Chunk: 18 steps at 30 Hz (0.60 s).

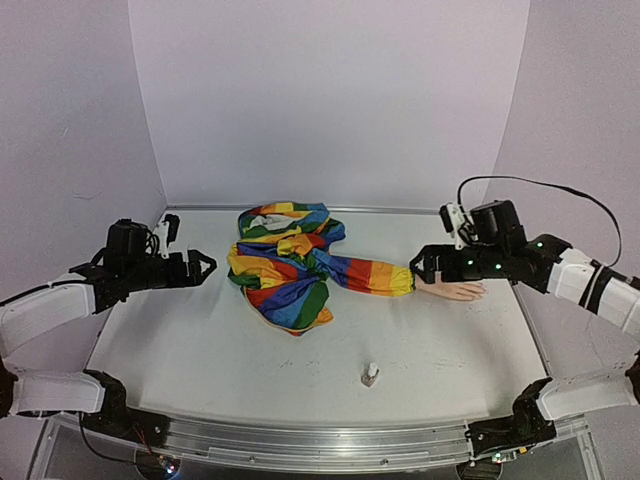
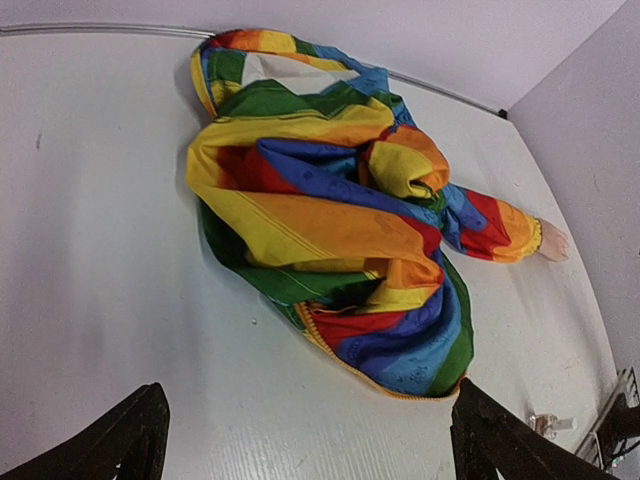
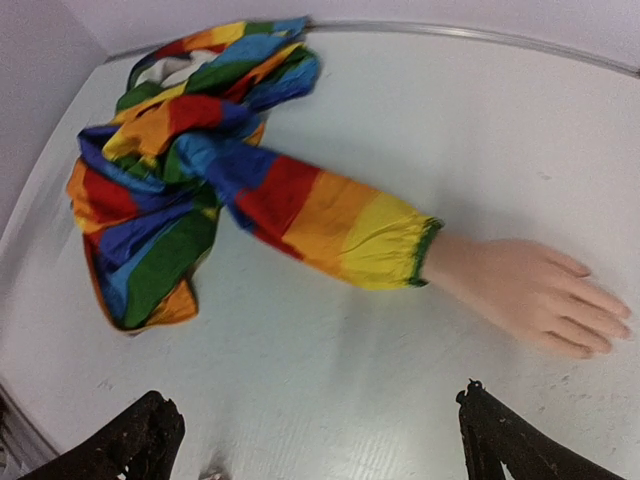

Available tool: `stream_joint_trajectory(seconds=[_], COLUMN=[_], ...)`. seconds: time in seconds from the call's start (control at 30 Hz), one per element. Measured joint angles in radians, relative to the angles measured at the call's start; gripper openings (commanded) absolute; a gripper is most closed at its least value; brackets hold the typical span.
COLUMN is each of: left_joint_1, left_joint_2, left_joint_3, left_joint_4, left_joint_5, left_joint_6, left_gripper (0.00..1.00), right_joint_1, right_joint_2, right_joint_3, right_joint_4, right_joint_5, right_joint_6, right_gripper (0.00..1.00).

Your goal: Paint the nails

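Note:
The small whitish bottle's body should stay free for handover to my left gripper, so my right gripper needs to reach the bottle and grab its white top [image 1: 373, 368] [image 3: 215, 474].
A pale peach mannequin hand [image 1: 462, 291] lies flat on the white table, sticking out of the yellow cuff of a rainbow-striped sleeve [image 1: 375, 275]. Its fingers point right, and the nails [image 3: 612, 322] at their tips are too small to make out. My right gripper [image 1: 418, 265] hangs open above the cuff, nothing between its fingers [image 3: 500, 435]. In the right wrist view the hand [image 3: 535, 288] lies ahead and to the right. My left gripper [image 1: 204, 267] stands open left of the bunched rainbow garment [image 1: 285, 265], apart from it. From the left wrist, the hand [image 2: 552, 241] shows far right.
A small whitish bottle [image 1: 371, 375] stands upright near the table's front edge, between the arms; it also shows in the left wrist view as the bottle [image 2: 548, 424] at lower right. Purple walls close the table at back and sides. A metal rail [image 1: 300, 440] runs along the front.

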Motion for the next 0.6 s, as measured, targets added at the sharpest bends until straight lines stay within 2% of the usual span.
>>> stream_joint_trajectory(seconds=[0.17,0.37,0.5,0.6], left_joint_1=[-0.051,-0.074,-0.082,-0.087], left_joint_2=[0.048,0.088,0.095,0.095], left_joint_3=[0.027,0.049,0.052,0.06], left_joint_4=[-0.02,-0.031,-0.037,-0.037], left_joint_5=[0.031,0.049,0.053,0.054], left_joint_6=[-0.029,-0.062,-0.077,-0.085], left_gripper=[0.99,0.99,0.99,0.99], right_joint_1=[0.234,0.505,0.611,0.632], right_joint_2=[0.103,0.277,0.347,0.359], right_joint_3=[0.051,0.118,0.134,0.134], right_joint_4=[-0.102,-0.185,-0.236,-0.275], right_joint_5=[-0.027,-0.034,-0.028,-0.023], right_joint_6=[0.056,0.108,0.158,0.189], right_gripper=[0.97,0.9,0.85,0.77])
